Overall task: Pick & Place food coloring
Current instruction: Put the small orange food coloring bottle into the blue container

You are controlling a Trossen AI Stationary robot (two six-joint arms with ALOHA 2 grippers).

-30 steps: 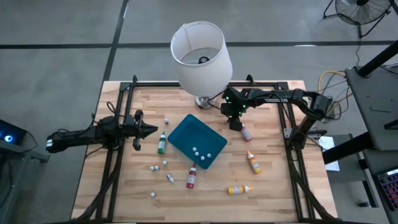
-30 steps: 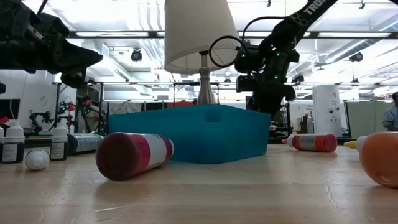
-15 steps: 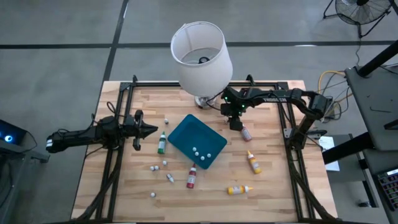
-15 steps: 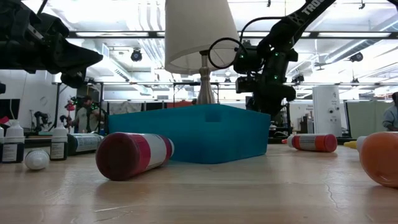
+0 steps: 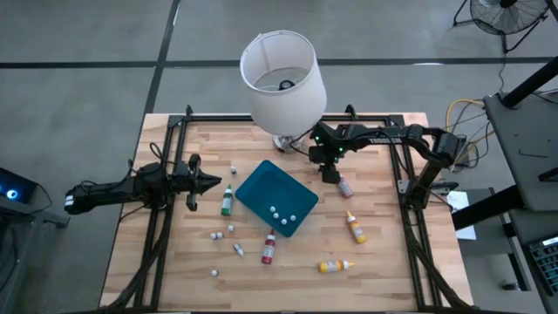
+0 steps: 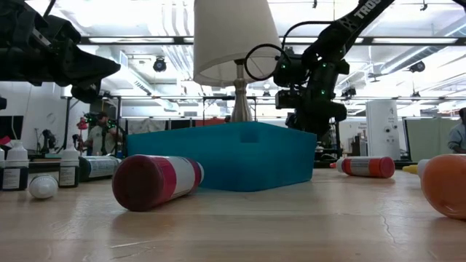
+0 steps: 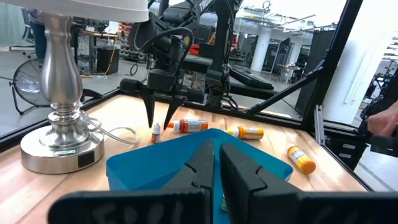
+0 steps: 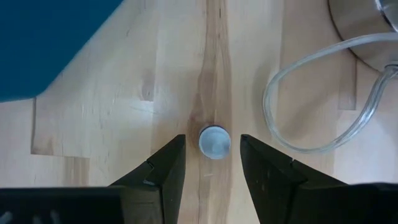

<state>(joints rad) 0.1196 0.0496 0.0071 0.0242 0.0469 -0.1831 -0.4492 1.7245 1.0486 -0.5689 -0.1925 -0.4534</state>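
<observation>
The robot's right gripper should hold the small bottle by its white cap (image 8: 214,142) next, to put it in the teal tray (image 8: 43,37).
Food coloring bottles lie on their sides on the wooden table: a green one (image 5: 227,201), a red one (image 5: 268,249), a red one (image 5: 345,186) and two orange ones (image 5: 355,227) (image 5: 334,265). A teal tray (image 5: 276,199) sits mid-table. My right gripper (image 8: 211,142) is open and points steeply down beside the tray's far right corner. Its fingers stand on either side of a small upright white-capped bottle (image 8: 215,142), also seen in the left wrist view (image 7: 156,132), without touching it. My left gripper (image 5: 209,183) is shut and level, left of the green bottle.
A lamp with a white shade (image 5: 281,74) stands at the table's far edge; its clear cable (image 8: 298,106) loops close to my right gripper. Small white-capped bottles (image 5: 231,229) are scattered near the front left. Dark frame rails (image 5: 166,174) run along both sides.
</observation>
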